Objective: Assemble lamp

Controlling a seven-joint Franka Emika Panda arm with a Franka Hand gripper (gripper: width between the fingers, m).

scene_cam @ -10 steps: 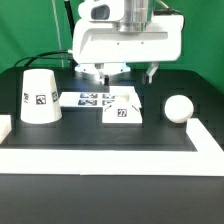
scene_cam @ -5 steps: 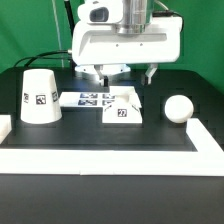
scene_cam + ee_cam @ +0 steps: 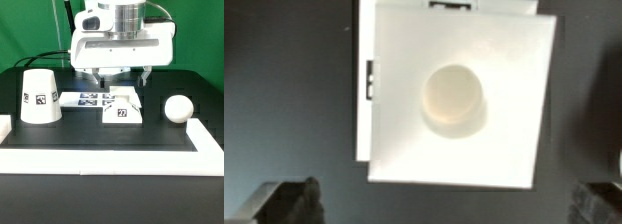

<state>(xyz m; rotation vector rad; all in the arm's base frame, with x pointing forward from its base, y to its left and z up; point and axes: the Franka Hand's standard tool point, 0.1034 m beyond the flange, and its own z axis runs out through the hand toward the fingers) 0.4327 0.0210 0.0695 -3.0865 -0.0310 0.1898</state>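
Note:
The lamp base's round socket (image 3: 454, 95) has to stay free for the bulb, so I need to grab the base by its opposite side edges next.
The flat square lamp base (image 3: 122, 108) lies on the black table near the middle, a tag on its front edge. In the wrist view the base (image 3: 455, 95) fills the middle of the frame, with a round socket (image 3: 452, 97) in its middle. The cone-shaped shade (image 3: 40, 96) stands at the exterior view's left. The ball-topped bulb (image 3: 179, 108) lies at the exterior view's right. My gripper (image 3: 120, 76) hangs above and just behind the base, open and empty; both dark fingertips (image 3: 292, 203) show wide apart in the wrist view.
The marker board (image 3: 88, 99) lies flat between the shade and the base. A white raised border (image 3: 100, 160) runs along the table's front and both sides. The large white arm housing (image 3: 125, 40) hangs over the back of the table.
The gripper and arm housing have shifted slightly toward the exterior view's left and lowered a little. The lamp parts have not moved.

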